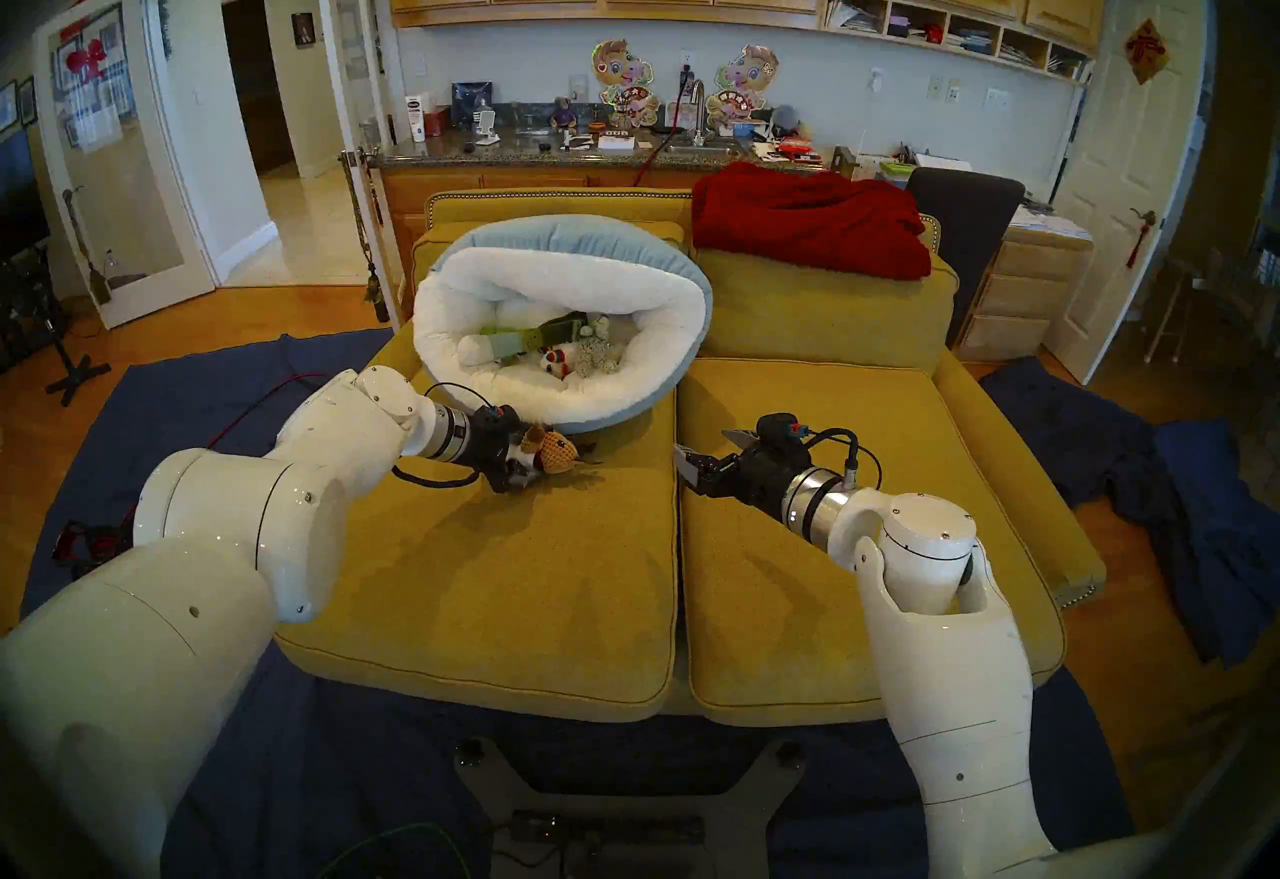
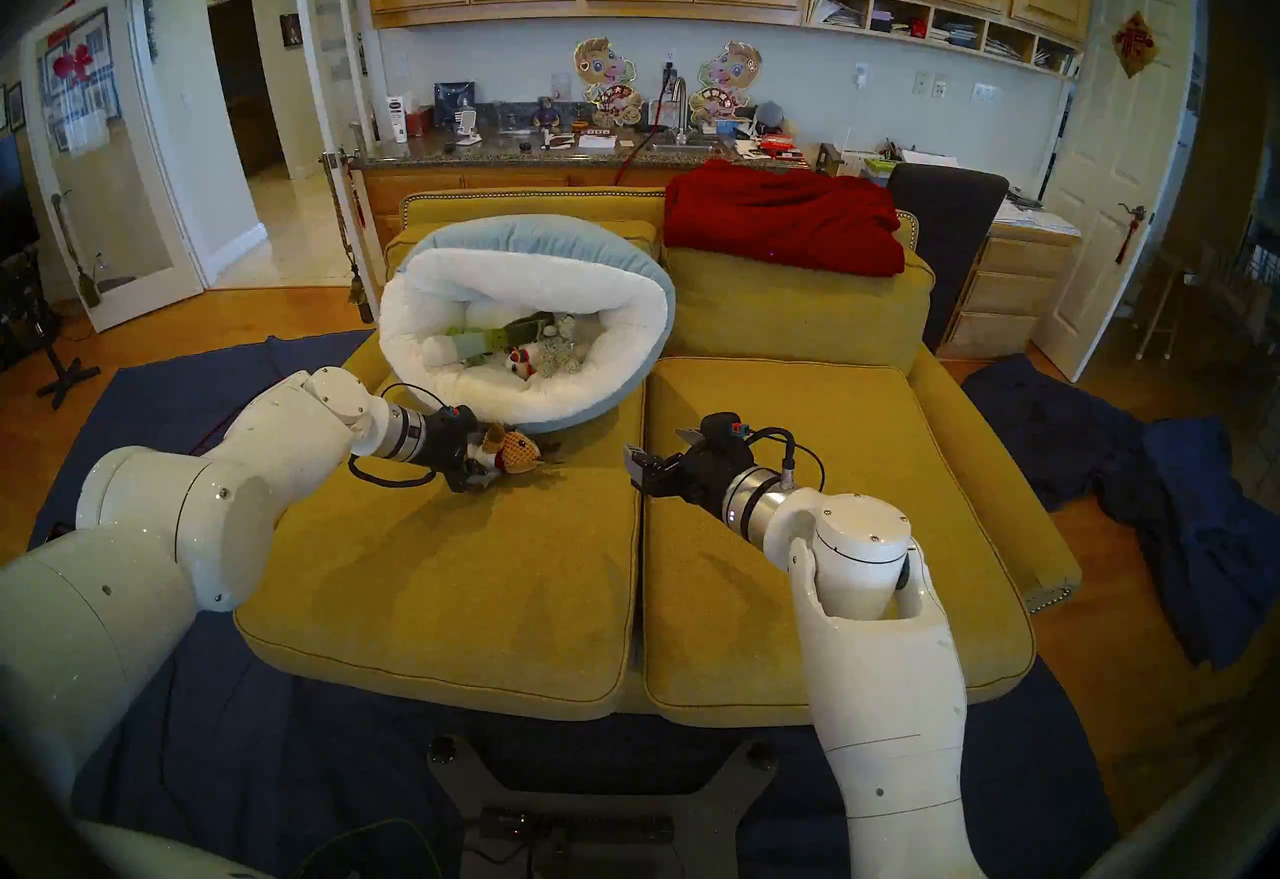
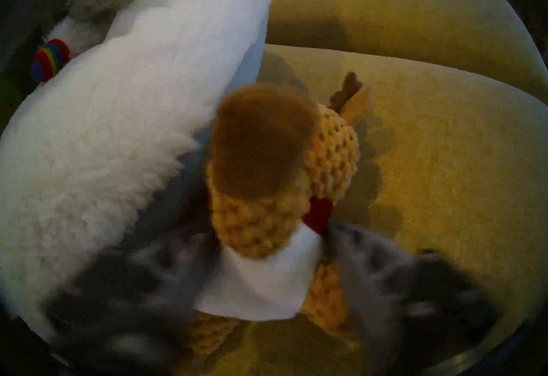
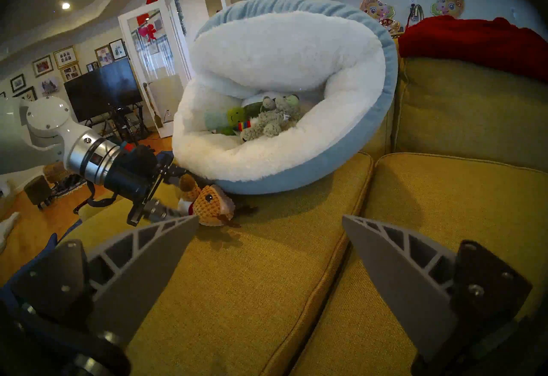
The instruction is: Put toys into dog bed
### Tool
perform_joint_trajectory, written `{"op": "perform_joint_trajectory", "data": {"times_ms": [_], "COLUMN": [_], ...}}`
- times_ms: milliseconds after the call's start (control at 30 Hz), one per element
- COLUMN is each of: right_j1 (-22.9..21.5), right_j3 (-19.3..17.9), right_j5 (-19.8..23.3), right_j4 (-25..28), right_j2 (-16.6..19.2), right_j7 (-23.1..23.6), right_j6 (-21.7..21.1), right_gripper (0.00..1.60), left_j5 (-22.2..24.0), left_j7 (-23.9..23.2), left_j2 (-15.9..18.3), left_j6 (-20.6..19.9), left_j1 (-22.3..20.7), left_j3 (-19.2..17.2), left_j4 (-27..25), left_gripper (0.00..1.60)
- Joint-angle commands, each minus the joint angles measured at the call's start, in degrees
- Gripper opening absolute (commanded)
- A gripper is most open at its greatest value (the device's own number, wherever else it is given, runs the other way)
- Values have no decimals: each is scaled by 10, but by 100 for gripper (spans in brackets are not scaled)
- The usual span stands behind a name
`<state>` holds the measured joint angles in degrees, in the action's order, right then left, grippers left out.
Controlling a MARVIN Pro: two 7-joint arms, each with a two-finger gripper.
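Note:
The reindeer's body (image 3: 263, 270) is between my left gripper's fingers in the left wrist view, above the seat cushion (image 3: 453, 185), so they would hold the reindeer if they closed now, and I will close them.
The brown antlered reindeer (image 1: 554, 451) (image 4: 212, 203) lies on the left seat cushion, against the front rim of the dog bed (image 1: 554, 403) (image 4: 267, 165). My left gripper (image 1: 523, 458) (image 3: 255, 251) is open, with one finger on each side of the reindeer's body. The bed leans on the sofa back. In it lie the leek (image 1: 509, 344), the lime-green cactus (image 4: 235, 116), the white fluffy animal (image 1: 557, 361) and the grey-beige plush (image 4: 267, 123). My right gripper (image 1: 703, 448) (image 4: 269, 218) hovers open and empty over the seam between the seat cushions.
A red blanket (image 1: 810, 219) is draped over the back of the yellow sofa (image 1: 485, 580) at the right. A dark chair (image 1: 963, 219) stands behind the sofa's right end. Blue cloth (image 1: 1177, 496) covers the floor around the sofa.

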<state>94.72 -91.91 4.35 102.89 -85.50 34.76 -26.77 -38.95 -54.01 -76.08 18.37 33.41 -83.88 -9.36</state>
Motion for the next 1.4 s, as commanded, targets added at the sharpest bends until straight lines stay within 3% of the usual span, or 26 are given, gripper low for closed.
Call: {"op": "perform_joint_trajectory", "data": {"times_ms": [0,467,600,667,733,800,1033,1200,1267,1367], "right_j1": [-12,-13,-13,-13,-13,-13,-13,-13,-13,-13], "right_j3": [1,-1,-1,-1,-2,-2,-2,-3,-3,-4], "right_j5": [1,-1,-2,-2,-2,-2,-3,-4,-4,-4], "right_j4": [20,16,15,14,14,14,14,13,12,12], "right_j2": [-1,-3,-4,-4,-5,-5,-6,-7,-7,-7], "right_j7": [1,3,4,4,5,5,6,8,8,8], "right_j6": [0,3,3,3,3,3,3,4,4,4], "right_gripper": [160,160,160,160,160,160,160,160,160,160], "left_j5": [5,57,65,72,74,82,97,109,118,116], "left_j7": [-6,-146,-183,-226,-219,-254,-264,-234,-224,-203], "left_j2": [-5,5,4,5,5,8,17,24,23,22], "left_j6": [3,10,14,16,16,11,-5,-38,-39,-61], "left_j1": [-16,-81,-92,-100,-105,-117,-132,-163,-147,-163], "left_j3": [-5,-59,-68,-76,-78,-89,-111,-134,-144,-148], "left_j4": [9,36,36,33,33,27,-1,-36,-49,-71], "left_gripper": [0,0,0,0,0,0,0,0,0,0]}}
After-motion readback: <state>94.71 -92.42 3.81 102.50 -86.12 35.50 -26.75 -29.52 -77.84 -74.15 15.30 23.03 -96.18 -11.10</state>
